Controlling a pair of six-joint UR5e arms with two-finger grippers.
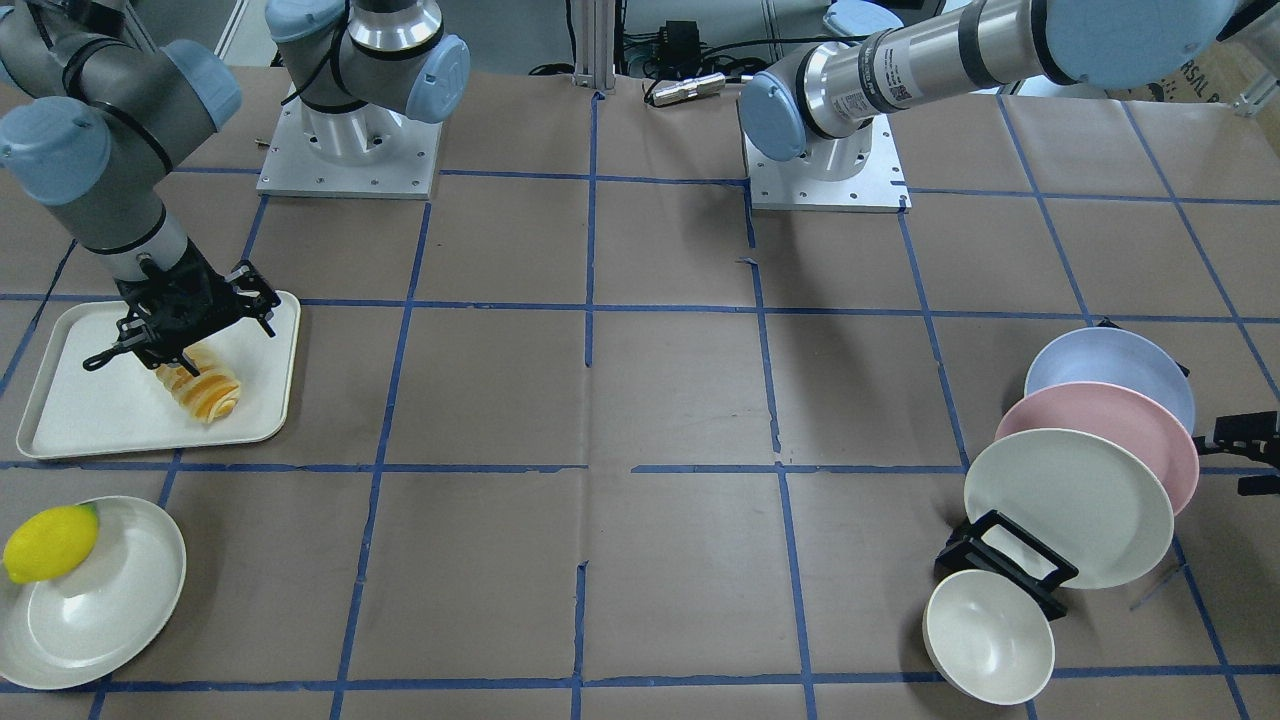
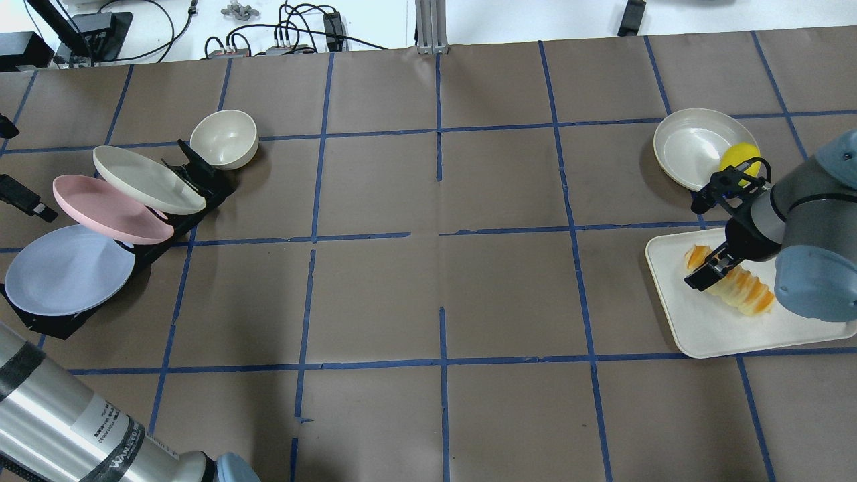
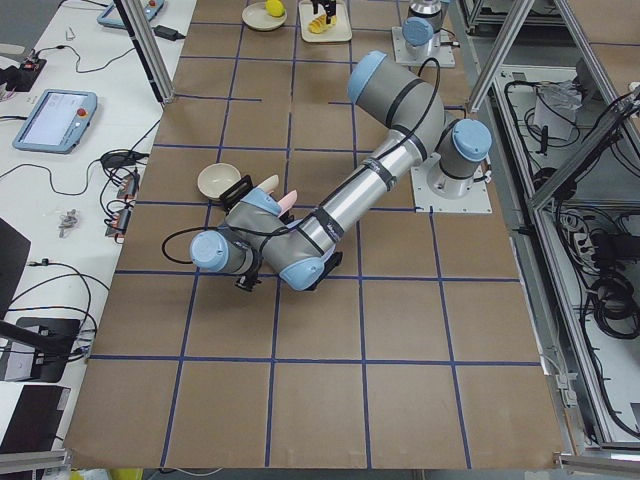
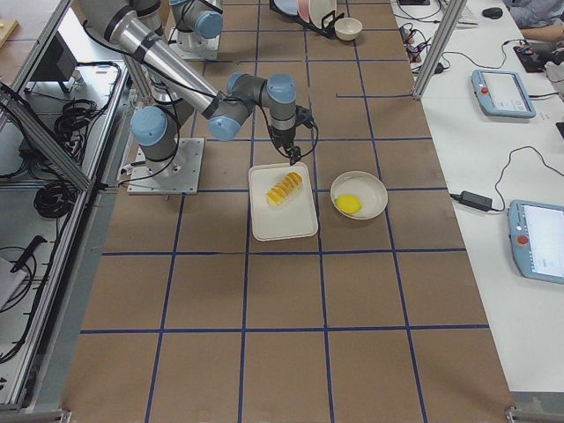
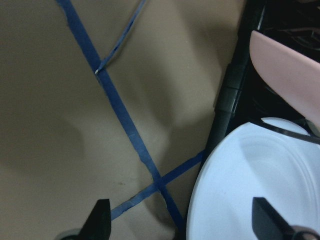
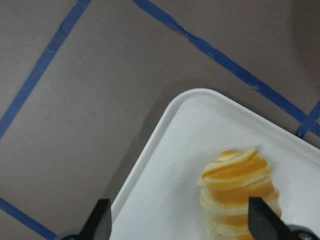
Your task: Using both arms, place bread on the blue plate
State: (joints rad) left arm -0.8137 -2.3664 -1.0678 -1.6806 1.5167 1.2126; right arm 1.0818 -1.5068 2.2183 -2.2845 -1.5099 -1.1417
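Observation:
The left gripper needs to take hold of the blue plate by its rim (image 1: 1186, 382) next. The blue plate's flat middle then stays free to take the bread (image 1: 205, 388).
The bread (image 1: 205, 388), a ridged orange-and-cream loaf, lies on a white tray (image 1: 90, 410); it also shows in the overhead view (image 2: 740, 291) and the right wrist view (image 6: 240, 195). My right gripper (image 6: 182, 222) is open just above the tray. One of its fingers (image 1: 180, 335) is over the loaf, the other out past the tray's edge. The blue plate (image 2: 67, 268) leans at the end of a black rack (image 2: 201, 181). My left gripper (image 5: 180, 225) is open and empty, low beside the blue plate's rim (image 5: 260, 190).
A pink plate (image 2: 107, 211) and a cream plate (image 2: 144, 177) lean in the same rack, with a cream bowl (image 2: 224, 138) at its far end. A yellow lemon (image 2: 736, 157) rests on a cream plate (image 2: 689, 144) beyond the tray. Brown paper with blue tape lines covers the table.

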